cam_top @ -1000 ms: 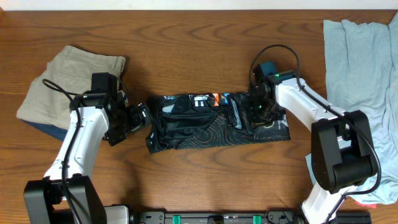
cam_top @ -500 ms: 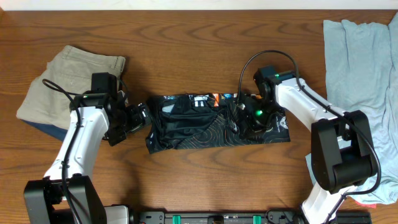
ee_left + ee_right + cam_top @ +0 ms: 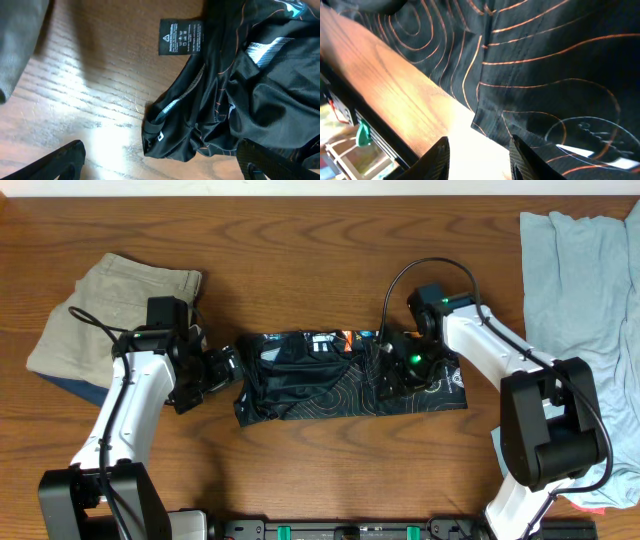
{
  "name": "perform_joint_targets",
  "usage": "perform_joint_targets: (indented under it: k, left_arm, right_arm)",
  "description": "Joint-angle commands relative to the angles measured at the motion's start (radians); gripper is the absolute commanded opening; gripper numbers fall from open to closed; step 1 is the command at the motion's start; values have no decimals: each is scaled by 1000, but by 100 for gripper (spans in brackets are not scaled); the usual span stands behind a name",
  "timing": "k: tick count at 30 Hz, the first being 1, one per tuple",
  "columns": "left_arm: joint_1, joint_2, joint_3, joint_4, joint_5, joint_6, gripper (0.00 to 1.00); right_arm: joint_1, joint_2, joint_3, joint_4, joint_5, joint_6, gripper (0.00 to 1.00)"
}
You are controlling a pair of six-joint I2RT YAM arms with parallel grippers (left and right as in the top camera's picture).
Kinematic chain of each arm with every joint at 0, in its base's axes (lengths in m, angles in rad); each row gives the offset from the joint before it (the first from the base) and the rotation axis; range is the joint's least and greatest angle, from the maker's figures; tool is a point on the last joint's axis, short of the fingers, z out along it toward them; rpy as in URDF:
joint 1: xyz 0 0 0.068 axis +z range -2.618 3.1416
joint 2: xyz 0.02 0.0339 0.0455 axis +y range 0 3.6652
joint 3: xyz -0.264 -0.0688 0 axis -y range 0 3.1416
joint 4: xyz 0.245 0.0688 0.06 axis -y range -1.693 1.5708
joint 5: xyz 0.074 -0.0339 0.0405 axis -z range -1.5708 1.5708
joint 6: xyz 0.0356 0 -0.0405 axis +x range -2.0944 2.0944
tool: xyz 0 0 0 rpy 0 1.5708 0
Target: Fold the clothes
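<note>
I will next use my left gripper to grab the black jersey (image 3: 330, 375) at its crumpled collar end (image 3: 248, 399), and that collar end will then fold over the rest of the jersey.
The black jersey (image 3: 330, 375) with thin orange contour lines lies as a folded strip across the table's middle. My left gripper (image 3: 222, 368) is open just off its left end; the left wrist view shows the crumpled collar (image 3: 172, 135) and a black care label (image 3: 180, 36) between the wide-apart fingers (image 3: 162, 165). My right gripper (image 3: 395, 380) is over the jersey's right part, open, its fingers (image 3: 477, 160) straddling the cloth's front edge (image 3: 490, 120) without pinching it.
Folded khaki shorts (image 3: 110, 310) lie at the far left, behind my left arm. A light blue garment (image 3: 580, 290) is heaped along the right edge. Bare wood shows in front of and behind the jersey.
My right gripper has moved down and left along the jersey's right part and turned. The left arm and the jersey's left end have not moved.
</note>
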Motion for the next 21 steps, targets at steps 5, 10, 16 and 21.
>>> perform_joint_targets:
  k: [5,10,16,21]
  left_arm:
    - [-3,5,-16,16,48,103,98]
    - [-2,71,-16,48,136,177,98]
    - [-4,192,-16,103,274,203,98]
    - [-47,281,-16,161,293,203,98]
  right_arm:
    - [-42,-80,82,-8,273,266,36]
    - [-64,-167,84,-10,348,301,41]
    - [-76,-201,84,-26,348,301,43]
    - [-79,-200,83,-31,348,301,43]
